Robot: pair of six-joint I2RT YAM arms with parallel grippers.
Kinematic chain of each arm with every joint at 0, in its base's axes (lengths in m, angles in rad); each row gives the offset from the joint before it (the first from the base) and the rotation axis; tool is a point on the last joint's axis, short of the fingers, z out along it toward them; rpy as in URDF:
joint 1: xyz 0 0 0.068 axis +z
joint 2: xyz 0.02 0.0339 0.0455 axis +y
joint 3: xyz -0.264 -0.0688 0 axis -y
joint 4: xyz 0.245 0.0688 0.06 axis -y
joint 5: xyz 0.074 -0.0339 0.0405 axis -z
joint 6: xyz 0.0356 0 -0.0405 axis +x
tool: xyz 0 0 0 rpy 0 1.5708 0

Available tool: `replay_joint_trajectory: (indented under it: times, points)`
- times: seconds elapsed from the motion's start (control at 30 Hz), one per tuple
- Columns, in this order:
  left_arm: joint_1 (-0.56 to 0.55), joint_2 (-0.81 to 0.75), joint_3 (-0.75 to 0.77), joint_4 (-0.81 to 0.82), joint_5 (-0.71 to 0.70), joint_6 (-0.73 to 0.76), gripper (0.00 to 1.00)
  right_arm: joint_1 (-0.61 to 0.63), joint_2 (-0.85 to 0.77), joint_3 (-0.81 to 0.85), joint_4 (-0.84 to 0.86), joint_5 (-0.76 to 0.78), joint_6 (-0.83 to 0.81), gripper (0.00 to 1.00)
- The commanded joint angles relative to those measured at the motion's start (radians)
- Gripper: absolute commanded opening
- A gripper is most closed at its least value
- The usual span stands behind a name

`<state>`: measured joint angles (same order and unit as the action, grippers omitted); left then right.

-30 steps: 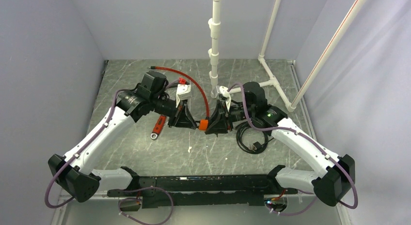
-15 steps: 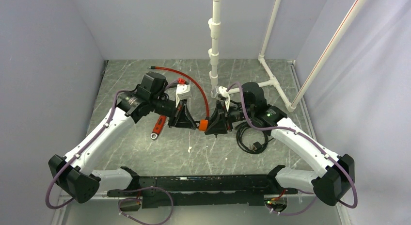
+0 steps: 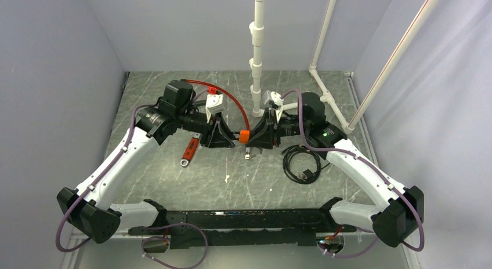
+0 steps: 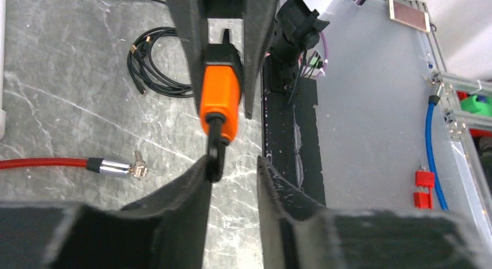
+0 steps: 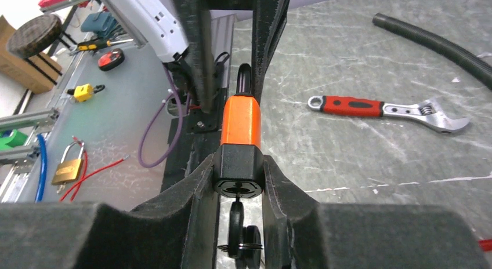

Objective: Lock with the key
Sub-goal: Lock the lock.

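My left gripper grabs the padlock by its black shackle [image 3: 235, 134] [image 4: 214, 162] next, leaving the padlock's base and keyhole free for my right gripper's work with the key.
A small orange padlock [image 3: 244, 135] with a black base hangs in the air between my two grippers. My right gripper [image 5: 239, 164] is shut on the black base [image 5: 238, 173]. The key [image 5: 236, 220], with a black head, sticks in the keyhole under the base, between my right fingers; a second black key head hangs beside it on a ring. My left gripper [image 4: 232, 162] is open. The padlock's black shackle [image 4: 214, 162] rests against the left finger's tip, with a clear gap to the other finger. The padlock also shows in the left wrist view [image 4: 221, 95].
A red-handled adjustable wrench [image 3: 190, 151] lies on the table left of the padlock. A coiled black cable [image 3: 300, 164] lies to the right. A red cable [image 3: 232, 101] arcs behind, its metal end [image 4: 116, 166] under the padlock. A white pipe stand [image 3: 256, 66] rises behind.
Both grippers and the padlock have moved up and toward the back of the table. The right wrist has swung further back.
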<state>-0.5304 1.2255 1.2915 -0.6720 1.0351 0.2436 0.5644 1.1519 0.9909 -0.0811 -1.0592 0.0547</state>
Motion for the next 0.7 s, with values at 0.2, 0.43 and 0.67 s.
replay_joint_trajectory:
  times: [0.2, 0.43, 0.67]
  points:
    - [-0.005, 0.072, 0.215, -0.274, 0.016, 0.186, 0.51, -0.020, -0.043, 0.009, 0.136, 0.009, 0.018, 0.00]
    - [-0.005, 0.054, 0.180, -0.183, 0.032, 0.131, 0.53, -0.021, -0.036, -0.002, 0.155, 0.001, 0.027, 0.00]
    - [-0.004, 0.071, 0.167, -0.100, 0.018, 0.016, 0.40, -0.020, -0.027, 0.004, 0.140, 0.001, 0.010, 0.00]
